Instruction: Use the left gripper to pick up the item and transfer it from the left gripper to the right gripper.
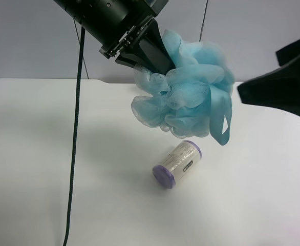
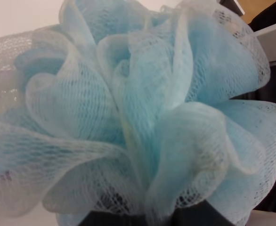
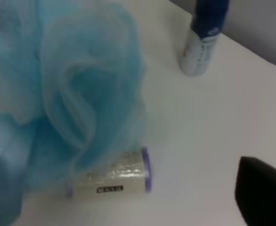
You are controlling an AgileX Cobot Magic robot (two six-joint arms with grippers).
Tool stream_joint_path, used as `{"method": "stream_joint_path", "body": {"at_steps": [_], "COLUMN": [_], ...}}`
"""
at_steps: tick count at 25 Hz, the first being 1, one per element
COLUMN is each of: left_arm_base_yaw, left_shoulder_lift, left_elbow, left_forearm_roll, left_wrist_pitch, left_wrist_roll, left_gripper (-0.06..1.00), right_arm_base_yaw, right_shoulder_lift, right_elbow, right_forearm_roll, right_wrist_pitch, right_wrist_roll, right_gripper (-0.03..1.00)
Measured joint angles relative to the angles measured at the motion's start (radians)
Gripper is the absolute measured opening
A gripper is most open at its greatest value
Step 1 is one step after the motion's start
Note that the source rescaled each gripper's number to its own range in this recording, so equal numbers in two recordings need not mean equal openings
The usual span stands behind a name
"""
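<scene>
The right gripper takes hold of the pouf by its ruffles (image 1: pixel 201 97) beside the loop next, to complete the transfer from my left gripper.
My left gripper (image 1: pixel 160 61), the all-black arm, comes in from the exterior high view's top left. It is shut on the light blue mesh bath pouf (image 1: pixel 188 92) and holds it in the air above the table. The pouf's loop (image 1: pixel 220 120) hangs down. In the left wrist view the pouf (image 2: pixel 133 108) fills the frame. My right gripper (image 1: pixel 257 72) is open at the exterior high view's right edge, just right of the pouf and apart from it. In the right wrist view one black finger (image 3: pixel 263 193) shows, with the pouf (image 3: pixel 67 89) close in front.
A purple-capped cylindrical bottle (image 1: pixel 176 164) lies on its side on the white table (image 1: pixel 32 154) below the pouf; it also shows in the right wrist view (image 3: pixel 109 179). A blue-capped white bottle (image 3: pixel 201 37) stands farther off. A thin black cable (image 1: pixel 76 138) hangs down at the left.
</scene>
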Motion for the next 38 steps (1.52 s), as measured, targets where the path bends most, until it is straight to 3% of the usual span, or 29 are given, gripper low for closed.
{"method": "stream_joint_path", "body": {"at_steps": [7, 15, 17, 21, 27, 29, 34, 36, 38], "left_arm_base_yaw": [0.000, 0.000, 0.000, 0.000, 0.000, 0.000, 0.000, 0.000, 0.000], "left_shoulder_lift": [0.000, 0.000, 0.000, 0.000, 0.001, 0.001, -0.003, -0.004, -0.004], "left_elbow": [0.000, 0.001, 0.001, 0.001, 0.001, 0.001, 0.001, 0.001, 0.001], "left_forearm_roll": [0.000, -0.062, -0.077, -0.082, -0.083, -0.089, -0.112, -0.109, -0.096], "left_wrist_pitch": [0.003, 0.012, 0.022, 0.026, 0.018, 0.007, -0.028, -0.033, -0.041], "left_wrist_roll": [-0.005, -0.019, -0.019, -0.020, 0.052, 0.059, 0.029, 0.025, 0.023], "left_gripper": [0.00, 0.00, 0.00, 0.00, 0.01, 0.12, 0.83, 0.94, 0.95], "right_arm_base_yaw": [0.173, 0.233, 0.234, 0.234, 0.234, 0.234, 0.234, 0.234, 0.233], "right_shoulder_lift": [0.205, 0.350, 0.360, 0.365, 0.366, 0.366, 0.368, 0.368, 0.368], "right_elbow": [-0.022, -0.022, -0.022, -0.023, -0.023, -0.023, -0.023, -0.023, -0.023], "right_forearm_roll": [0.000, 0.000, -0.004, -0.036, -0.061, -0.062, -0.073, -0.073, -0.073], "right_wrist_pitch": [-0.158, -0.270, -0.274, -0.274, -0.276, -0.277, -0.277, -0.284, -0.289], "right_wrist_roll": [-0.061, -0.095, -0.102, -0.105, -0.108, -0.108, -0.108, -0.101, -0.101], "right_gripper": [1.00, 0.99, 0.86, 0.14, 0.10, 0.10, 0.08, 0.08, 0.08]}}
